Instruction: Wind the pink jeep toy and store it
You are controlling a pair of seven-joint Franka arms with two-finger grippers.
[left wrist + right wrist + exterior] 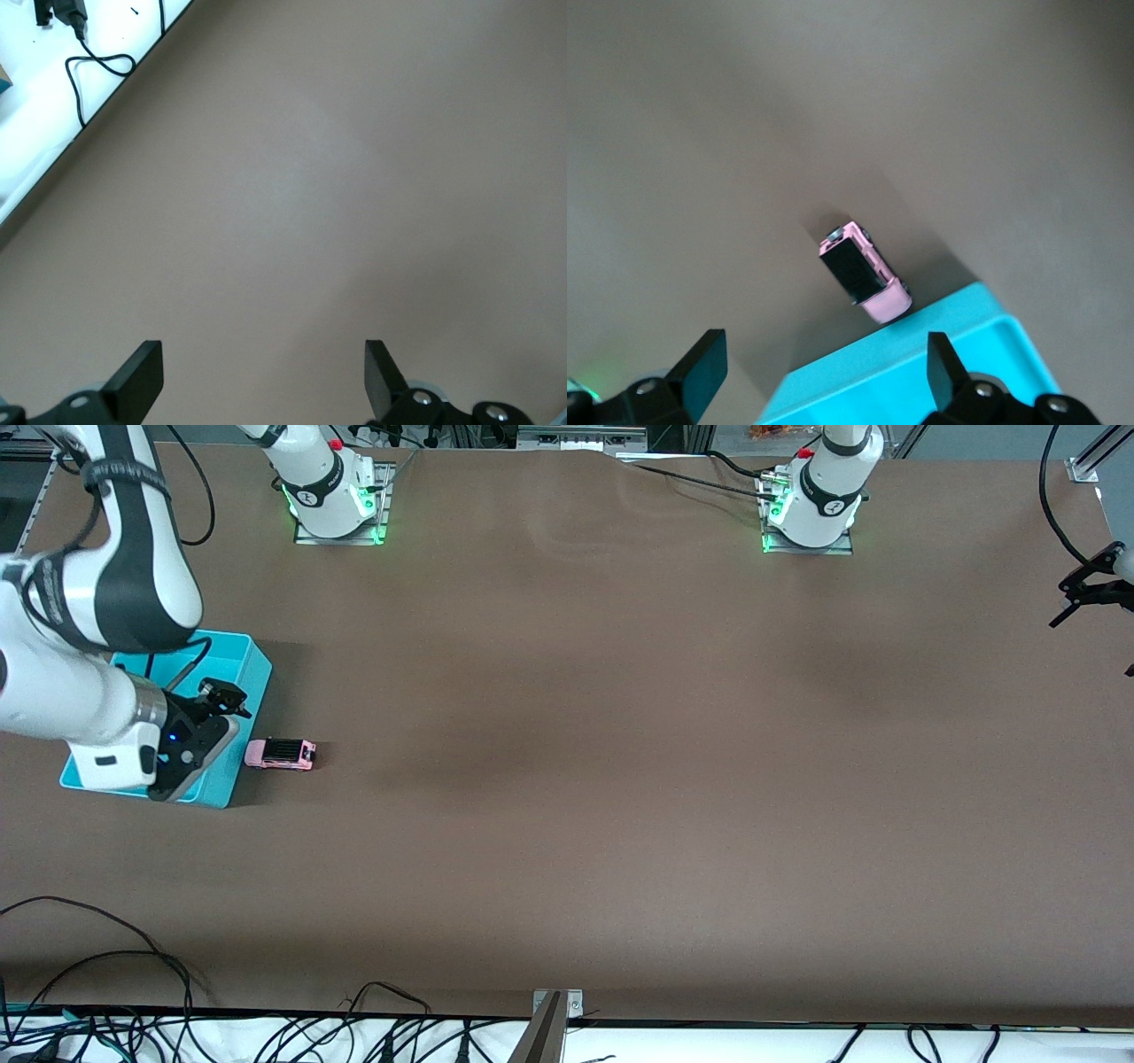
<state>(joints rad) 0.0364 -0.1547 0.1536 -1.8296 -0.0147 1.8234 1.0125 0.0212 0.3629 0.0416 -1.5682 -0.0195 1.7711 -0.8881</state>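
Observation:
I will next store the pink jeep toy in the cyan bin [237,657], so my right gripper will grab the jeep by its hood end [255,753].
The pink jeep toy [281,754] stands on the brown table, right beside the cyan bin [237,657], on the bin's side toward the left arm's end. It also shows in the right wrist view [864,274], with its black roof up. My right gripper [197,755] hangs open and empty over the bin's edge nearest the jeep. In the right wrist view [824,372] the bin's corner [921,372] lies between its fingers. My left gripper [263,376] is open and empty over bare table. It waits at the left arm's end of the table [1094,584].
The bin sits at the right arm's end of the table. Cables run along the table's edge nearest the front camera [133,965]. A metal bracket [554,1005] sticks up at the middle of that edge. The arm bases [337,505] stand along the back.

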